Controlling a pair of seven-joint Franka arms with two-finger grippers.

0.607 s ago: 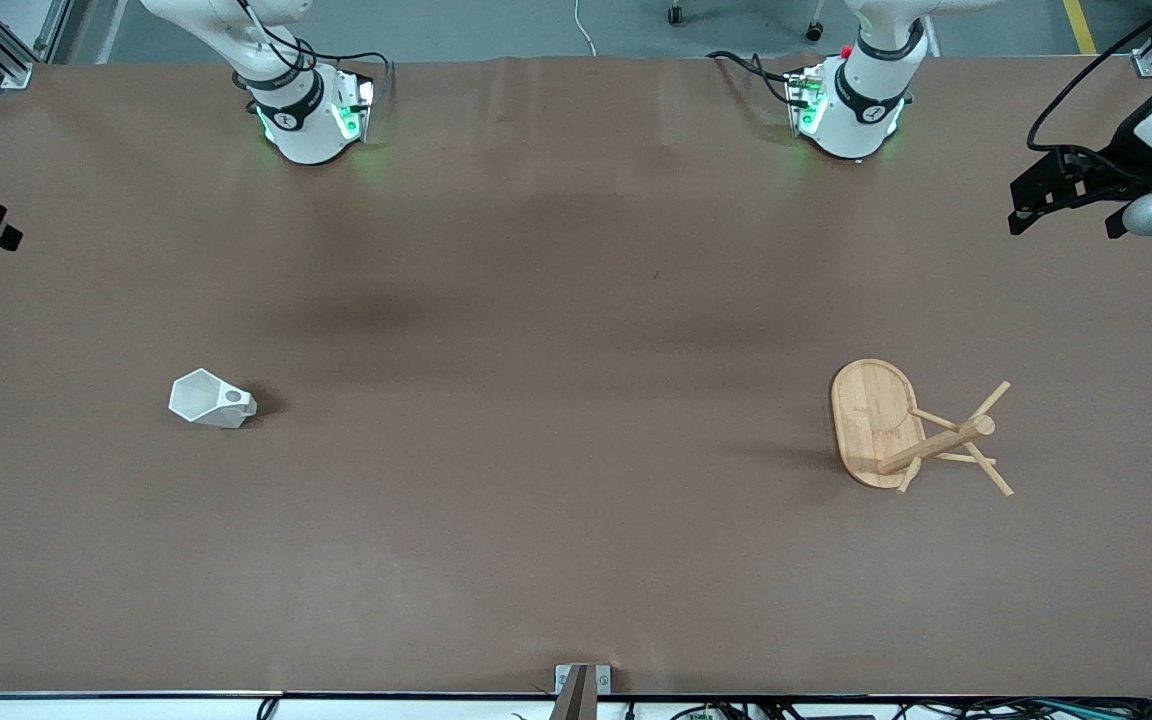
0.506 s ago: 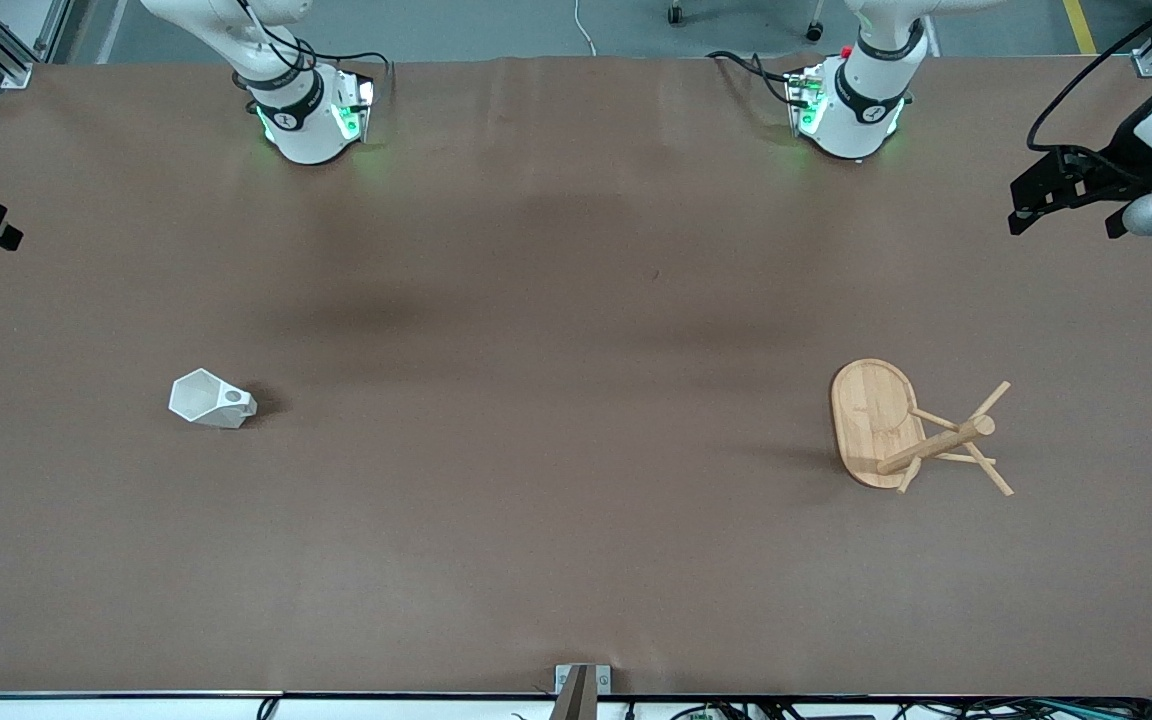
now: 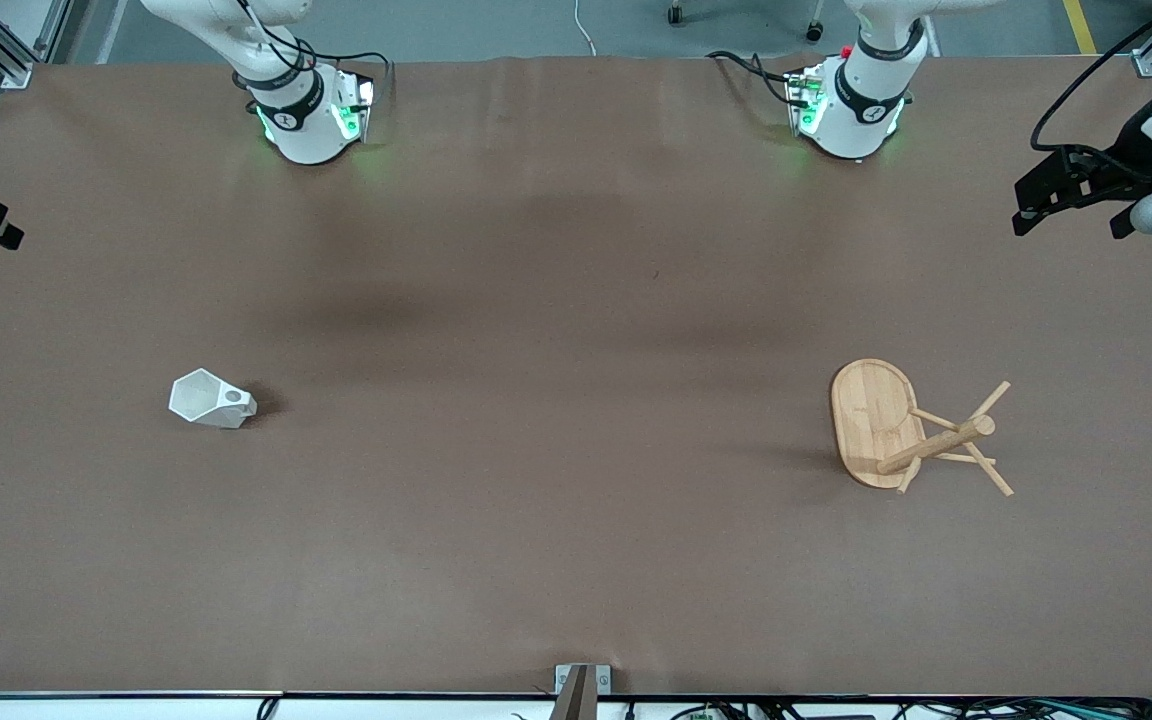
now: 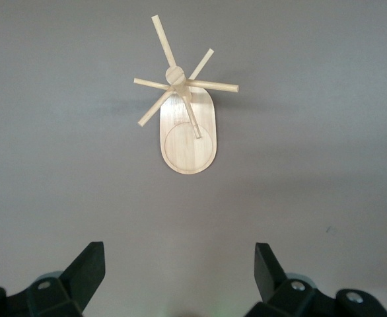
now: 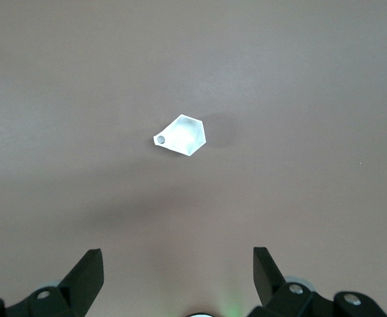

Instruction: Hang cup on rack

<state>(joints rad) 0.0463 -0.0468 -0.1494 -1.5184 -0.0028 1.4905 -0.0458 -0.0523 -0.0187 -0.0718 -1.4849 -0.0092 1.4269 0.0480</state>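
Note:
The cup's pierced narrow end (image 3: 244, 404) needs to stay free to go on the rack, so my right gripper should pick up the cup by its open rim (image 3: 172, 395) next.
The white faceted cup (image 3: 213, 400) stands upright on the brown table toward the right arm's end; it also shows in the right wrist view (image 5: 182, 135). The bamboo rack (image 3: 896, 428) stands on its oval base toward the left arm's end, with thin pegs round its post; it also shows in the left wrist view (image 4: 185, 112). My left gripper (image 4: 178, 264) is open and empty, high above the table, apart from the rack. My right gripper (image 5: 178, 264) is open and empty, high above the table, apart from the cup.
Both arm bases (image 3: 308, 115) (image 3: 848, 110) stand along the table's edge farthest from the front camera. My left black gripper shows at the table's end. A small metal bracket (image 3: 581, 685) sits at the nearest edge.
My left gripper has hardly moved. The cup and the rack have not moved.

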